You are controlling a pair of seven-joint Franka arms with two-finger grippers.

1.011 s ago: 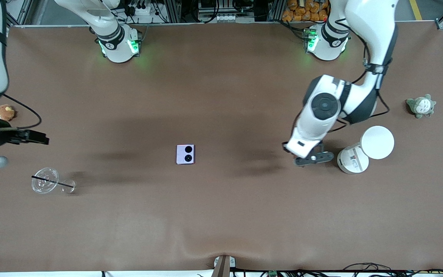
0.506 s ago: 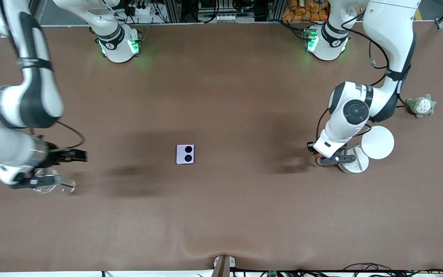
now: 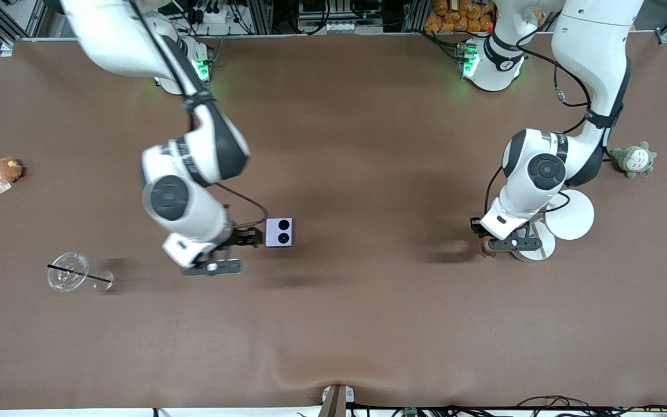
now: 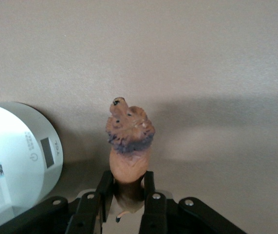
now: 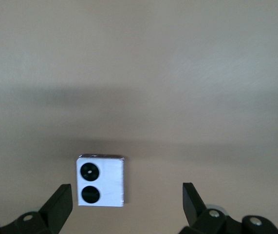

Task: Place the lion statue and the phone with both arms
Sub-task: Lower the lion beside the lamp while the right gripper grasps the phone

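Note:
The lion statue [image 4: 129, 141] sits low at the tabletop beside the white lamp and would stay there, so my left gripper releases the statue next.
The pale lavender phone [image 3: 279, 232] lies flat at the table's middle, its two black circles up. My right gripper [image 3: 252, 237] is open and empty just beside it, toward the right arm's end. In the right wrist view the phone [image 5: 101, 180] lies close ahead of the open right gripper [image 5: 126, 204], nearer to one finger. My left gripper [image 3: 487, 244] is low over the table next to a white round lamp [image 3: 533, 243]. In the left wrist view the left gripper [image 4: 129, 197] is shut on the brown lion statue [image 4: 129, 141], whose darker head points away from the fingers.
The white lamp has two round parts side by side; the lamp also shows in the left wrist view [image 4: 12, 161]. A grey-green plush [image 3: 633, 159] sits at the left arm's end. A round brown plush [image 3: 7, 169] and a tipped clear cup with a straw [image 3: 70, 277] are at the right arm's end.
My right arm has swung from the right arm's end of the table, past the clear cup, to the phone. My left gripper with the lion has shifted closer to the white lamp.

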